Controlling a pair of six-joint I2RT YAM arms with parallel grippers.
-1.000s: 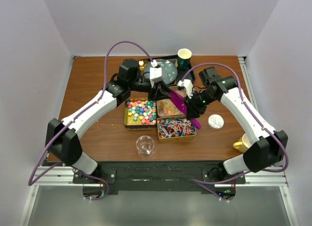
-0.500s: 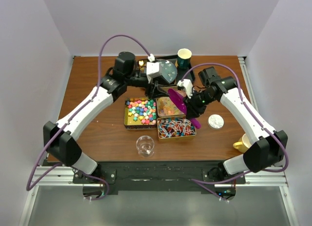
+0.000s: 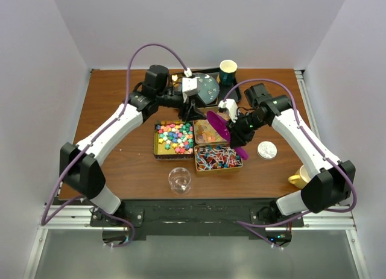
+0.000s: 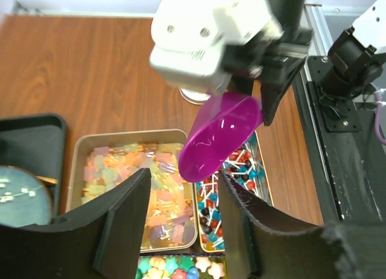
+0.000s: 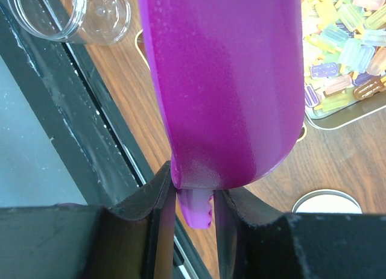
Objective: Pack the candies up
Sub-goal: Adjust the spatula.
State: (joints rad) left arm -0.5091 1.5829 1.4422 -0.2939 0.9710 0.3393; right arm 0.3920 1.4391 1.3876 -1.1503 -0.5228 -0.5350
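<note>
My left gripper should next take hold of the purple scoop by its bowl's front edge (image 3: 210,115). That leaves the purple scoop's handle (image 3: 242,153) free for a fresh hold.
Three open tins hold the candies: bright stars (image 3: 174,138), pale gummies (image 3: 207,133) (image 4: 129,188) and red and blue lollipops on white sticks (image 3: 218,158) (image 4: 241,173). My right gripper (image 3: 237,133) (image 5: 194,194) is shut on the handle of the purple scoop (image 3: 217,125) (image 5: 223,80), which hangs tilted over the gummies tin and the lollipops tin. In the left wrist view the scoop (image 4: 220,137) looks empty. My left gripper (image 3: 192,114) (image 4: 184,182) hovers open just behind the tins, with nothing between its fingers (image 4: 123,222).
A clear jar (image 3: 180,180) (image 5: 78,11) stands near the front edge. A silver lid (image 3: 267,149) lies right of the tins, and a yellow mug (image 3: 300,178) sits at the right. At the back are a black tray with a dark plate (image 3: 205,89) and a green cup (image 3: 228,70).
My left gripper has opened wider and drawn back slightly from the scoop. The right gripper has kept the scoop still over the gummies tin.
</note>
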